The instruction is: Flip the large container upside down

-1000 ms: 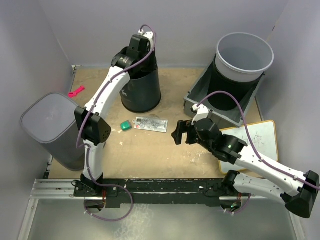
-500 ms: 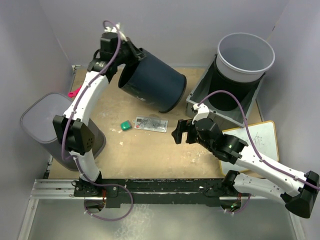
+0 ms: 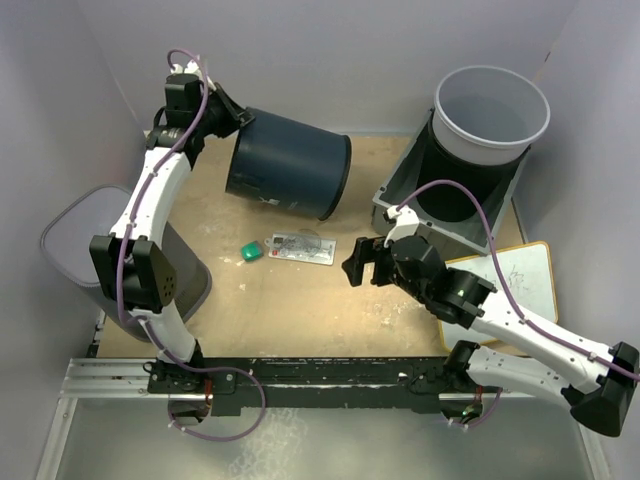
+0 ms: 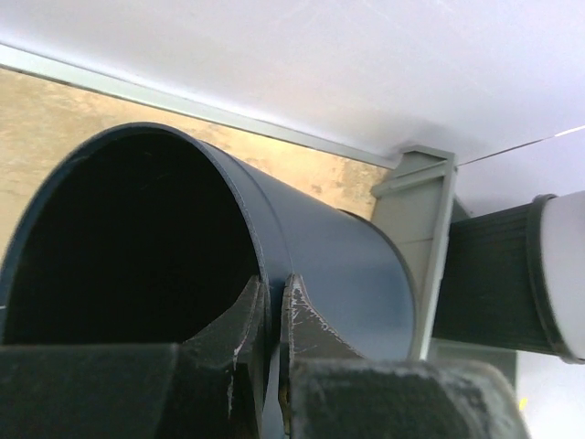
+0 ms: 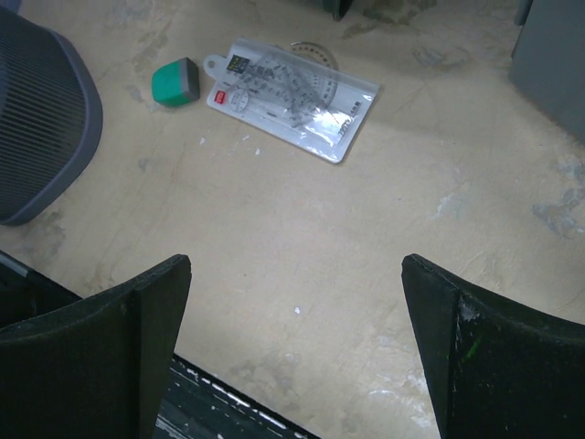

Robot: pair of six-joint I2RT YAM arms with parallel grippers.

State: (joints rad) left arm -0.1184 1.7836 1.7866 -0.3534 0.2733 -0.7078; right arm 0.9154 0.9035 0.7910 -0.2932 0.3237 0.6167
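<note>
My right gripper grabs the large container (image 3: 290, 175) by its base edge (image 3: 340, 188) next, opposite the container's opening, to turn it upside down.
The large dark blue container (image 3: 290, 175) hangs tipped on its side above the back of the table, mouth toward the left wall and base toward the right. My left gripper (image 3: 228, 118) is shut on its rim; in the left wrist view the fingers (image 4: 306, 325) pinch the rim wall, one inside the dark opening and one outside on the container (image 4: 338, 265). My right gripper (image 3: 357, 265) is open and empty, low over the bare table centre (image 5: 297, 302).
A grey ribbed bin (image 3: 105, 250) stands at the left edge. A grey tub (image 3: 395, 195) at back right holds a black bin with a grey bucket (image 3: 490, 110) in it. A green eraser (image 3: 251, 252), a clear ruler packet (image 3: 303, 248), a pink clip (image 3: 152, 182) and a whiteboard (image 3: 520, 275) lie on the table.
My left arm has lifted the dark container off the table and swung it left, tipping it from upright to lying sideways. The right arm has not moved.
</note>
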